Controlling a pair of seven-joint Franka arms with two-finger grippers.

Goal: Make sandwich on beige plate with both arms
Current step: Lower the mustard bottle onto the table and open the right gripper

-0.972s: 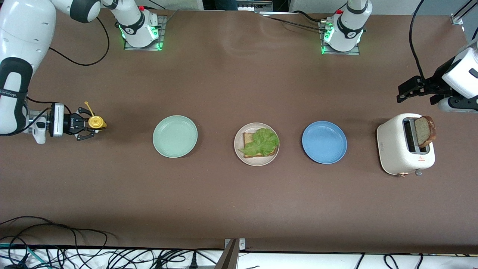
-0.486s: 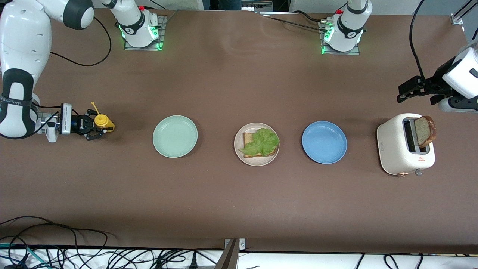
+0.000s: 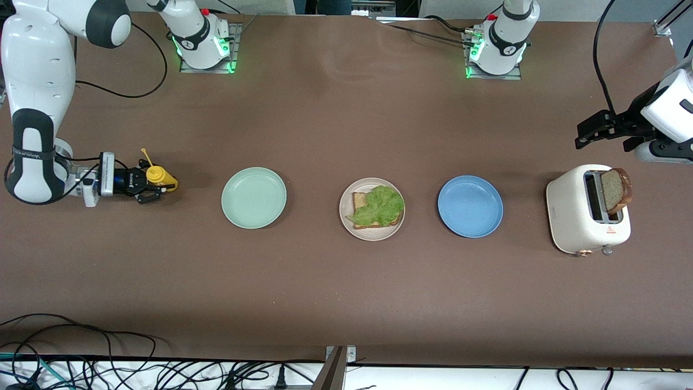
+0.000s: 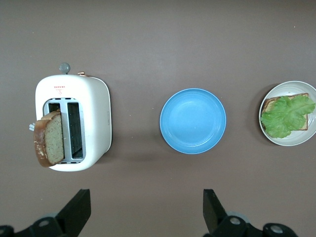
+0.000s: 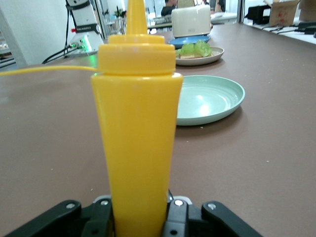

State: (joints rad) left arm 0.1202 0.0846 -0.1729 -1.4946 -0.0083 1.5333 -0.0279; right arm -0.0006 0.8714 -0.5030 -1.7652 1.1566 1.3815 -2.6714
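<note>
The yellow bottle's bottom is not yet resting on the tabletop, so my right gripper needs to lower it a little more before it opens.
The beige plate [image 3: 372, 234] sits mid-table and holds one bread slice [image 3: 358, 201] with a green lettuce leaf [image 3: 380, 206] on top. A second bread slice [image 3: 616, 189] stands out of the white toaster [image 3: 574, 216] at the left arm's end. My left gripper [image 3: 582, 135] is open and empty, up in the air beside the toaster; in the left wrist view [image 4: 146, 197] bare table shows between its fingers. My right gripper [image 3: 154, 187] is shut on a yellow squeeze bottle [image 3: 157, 174], held upright at the right arm's end; the bottle fills the right wrist view [image 5: 138, 123].
A mint-green plate [image 3: 254, 197] lies between the bottle and the beige plate. A blue plate [image 3: 470, 206] lies between the beige plate and the toaster. Both are empty. Cables run along the table edge nearest the front camera.
My right gripper has carried the yellow bottle toward the mint-green plate. The left arm and everything on the plates have stayed still.
</note>
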